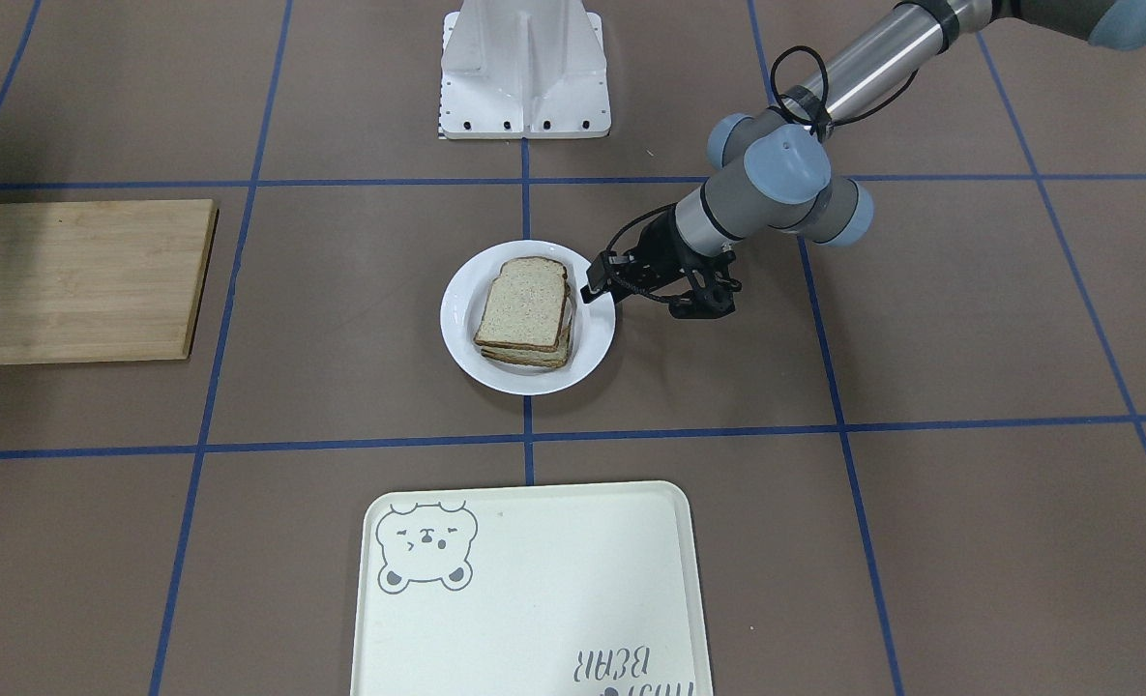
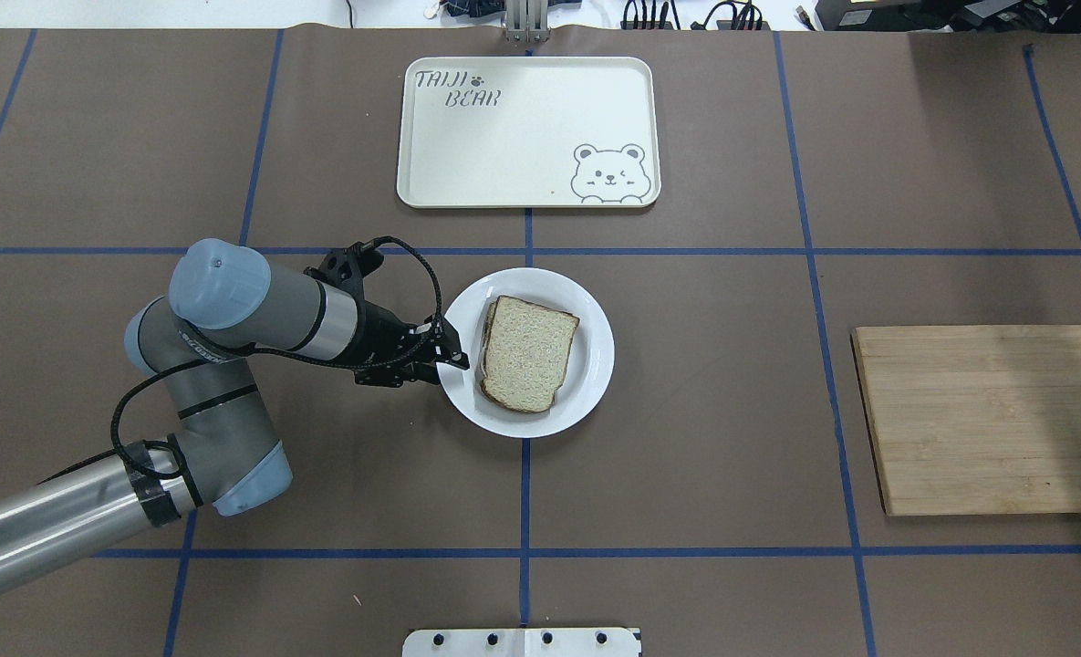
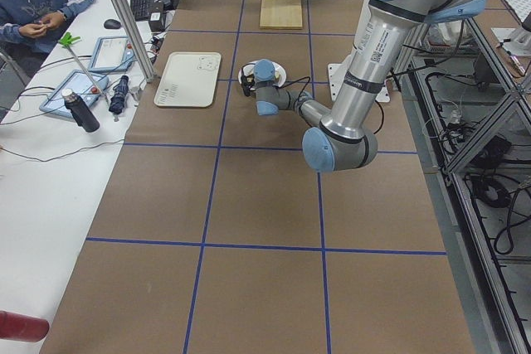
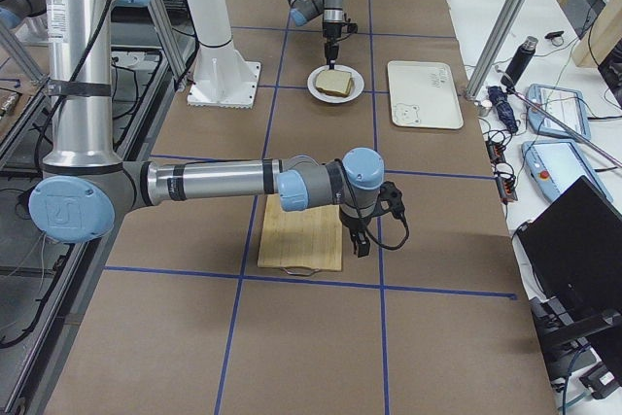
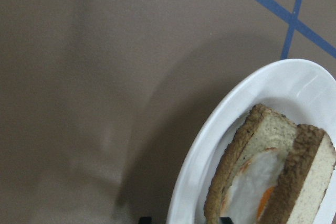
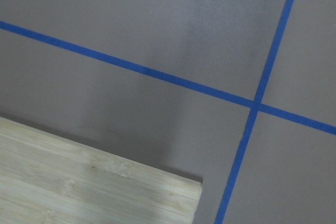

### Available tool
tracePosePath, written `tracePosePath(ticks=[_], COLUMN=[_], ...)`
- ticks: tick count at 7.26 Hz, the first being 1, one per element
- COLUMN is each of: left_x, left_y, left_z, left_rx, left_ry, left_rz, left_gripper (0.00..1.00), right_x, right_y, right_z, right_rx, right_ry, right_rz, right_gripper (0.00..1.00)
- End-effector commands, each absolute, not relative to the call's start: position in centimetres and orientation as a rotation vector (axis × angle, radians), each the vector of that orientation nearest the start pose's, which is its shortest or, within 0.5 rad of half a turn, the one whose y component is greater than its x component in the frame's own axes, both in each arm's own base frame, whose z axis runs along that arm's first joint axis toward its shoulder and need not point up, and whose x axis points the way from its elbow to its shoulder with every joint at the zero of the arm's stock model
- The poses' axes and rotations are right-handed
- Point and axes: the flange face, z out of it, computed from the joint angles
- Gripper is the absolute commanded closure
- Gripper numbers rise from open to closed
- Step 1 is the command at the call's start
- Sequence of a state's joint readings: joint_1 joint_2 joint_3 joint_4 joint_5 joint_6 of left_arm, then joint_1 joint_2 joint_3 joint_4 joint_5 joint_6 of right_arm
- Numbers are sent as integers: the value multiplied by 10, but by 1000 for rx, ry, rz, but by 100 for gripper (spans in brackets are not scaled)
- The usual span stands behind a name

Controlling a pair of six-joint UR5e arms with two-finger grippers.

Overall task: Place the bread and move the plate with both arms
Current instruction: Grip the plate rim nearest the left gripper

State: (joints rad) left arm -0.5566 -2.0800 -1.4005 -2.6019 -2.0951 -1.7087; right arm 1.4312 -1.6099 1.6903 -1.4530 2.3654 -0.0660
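My left gripper next needs to grab the plate by its raised rim (image 1: pixel 594 304) to carry the sandwich on the plate to the bear tray (image 1: pixel 530 586).
The plain bread (image 2: pixel 526 351) lies on top of an egg-topped slice on the white plate (image 2: pixel 595 365) at the table's middle. In the left wrist view the egg shows between the bread (image 5: pixel 315 182) slices. My left gripper (image 2: pixel 444 356) is at the plate's left rim; in the front view it (image 1: pixel 600 282) hangs over the rim (image 1: pixel 461 319). Its jaws stand apart astride the rim (image 5: pixel 210 129), one tip outside and one inside. My right gripper (image 4: pixel 362 240) shows only in the exterior right view, beside the wooden board; I cannot tell if it is open or shut.
A cream bear tray (image 2: pixel 526 132) lies beyond the plate, toward the operators' side. A wooden board (image 2: pixel 987 420) lies at the robot's right; its corner shows in the right wrist view (image 6: pixel 79 182). The robot's white base (image 1: pixel 524 72) stands behind the plate.
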Motion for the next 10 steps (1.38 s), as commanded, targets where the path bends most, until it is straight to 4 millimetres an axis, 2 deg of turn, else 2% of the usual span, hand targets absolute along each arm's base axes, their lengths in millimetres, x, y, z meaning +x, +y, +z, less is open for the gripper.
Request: tracePosePath(ticks=[1, 2, 3, 4, 6, 10], left_x=[543, 544, 544, 545, 535, 516], left_y=[-424, -424, -424, -423, -419, -421], left_z=[327, 323, 321, 324, 314, 302], left_rx=[-133, -139, -150, -146, -169, -108], left_ry=[1406, 1412, 1424, 1444, 1543, 1726], left_rz=[-220, -227, -242, -232, -252, -338], left_gripper=[52, 71, 95, 100, 100, 100], right_x=[-6, -6, -6, -6, -6, -6], right_y=[-491, -491, -491, -491, -491, -492], right_z=[603, 604, 604, 604, 603, 602], right_rx=[160, 158, 159, 159, 160, 163], right_ry=[-801, -802, -801, -801, -801, -801], right_rz=[-273, -273, -273, -273, -273, -274], right_gripper=[0, 0, 0, 0, 0, 0])
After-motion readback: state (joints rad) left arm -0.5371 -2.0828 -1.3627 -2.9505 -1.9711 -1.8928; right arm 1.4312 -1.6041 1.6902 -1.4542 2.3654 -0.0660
